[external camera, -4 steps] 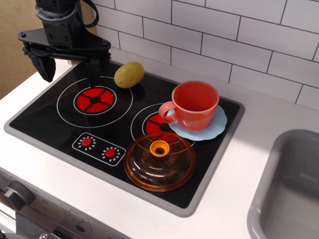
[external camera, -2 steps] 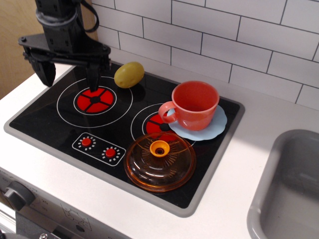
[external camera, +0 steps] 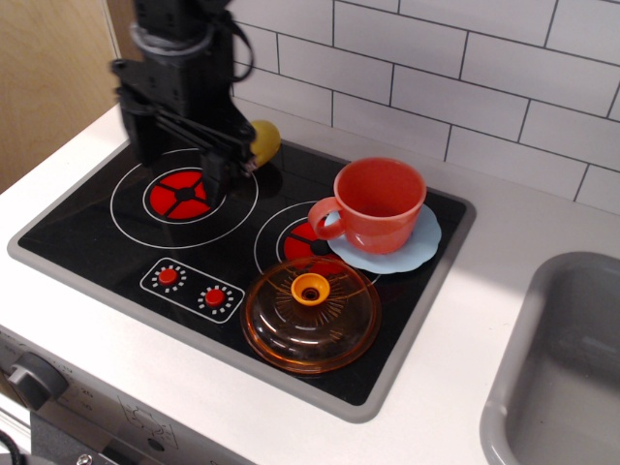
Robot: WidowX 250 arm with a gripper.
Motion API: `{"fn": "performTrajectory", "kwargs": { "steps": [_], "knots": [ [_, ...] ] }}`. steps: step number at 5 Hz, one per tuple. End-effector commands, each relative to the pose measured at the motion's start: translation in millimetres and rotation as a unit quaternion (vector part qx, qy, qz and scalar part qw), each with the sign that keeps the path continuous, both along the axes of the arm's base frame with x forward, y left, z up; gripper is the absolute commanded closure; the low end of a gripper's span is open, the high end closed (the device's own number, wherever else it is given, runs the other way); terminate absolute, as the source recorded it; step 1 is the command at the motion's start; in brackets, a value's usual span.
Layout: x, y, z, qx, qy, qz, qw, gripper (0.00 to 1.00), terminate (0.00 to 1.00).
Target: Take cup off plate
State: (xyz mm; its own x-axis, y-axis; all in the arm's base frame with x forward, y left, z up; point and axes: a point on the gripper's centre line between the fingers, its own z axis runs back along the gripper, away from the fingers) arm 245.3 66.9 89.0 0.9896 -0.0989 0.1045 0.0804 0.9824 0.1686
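The orange-red cup needs to come off the pale blue plate (external camera: 418, 245), so my gripper will grab the cup by its handle (external camera: 325, 219) next.
The orange-red cup (external camera: 380, 204) stands upright on the pale blue scalloped plate (external camera: 418, 245) over the stove's right burner, its handle pointing left. My black gripper (external camera: 180, 165) hangs above the left red burner (external camera: 183, 193), well to the left of the cup. Its two fingers are spread apart and hold nothing.
An amber see-through domed lid (external camera: 311, 314) with an orange knob lies on the stove in front of the cup. A yellow potato (external camera: 264, 138) sits behind my gripper, partly hidden. Two red knobs (external camera: 191, 287) are at the stove's front. A grey sink (external camera: 557, 368) is at the right.
My gripper has moved to the right, toward the cup, and now covers part of the potato. The cup, plate and lid have not moved.
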Motion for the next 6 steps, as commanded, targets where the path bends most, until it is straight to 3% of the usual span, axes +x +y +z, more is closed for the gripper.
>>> {"fn": "performTrajectory", "kwargs": {
  "steps": [1,2,5,6],
  "knots": [
    [10.6,-27.8,15.4,-0.071,-0.021,-0.23,0.9703,0.0,0.0],
    [12.0,-41.9,14.3,-0.089,-0.02,-0.282,0.9552,0.0,0.0],
    [18.5,-71.1,1.6,-0.052,-0.024,-0.259,0.9642,0.0,0.0],
    [18.9,-74.9,-3.5,-0.06,-0.013,-0.267,0.9617,0.0,0.0]
  ]
}}
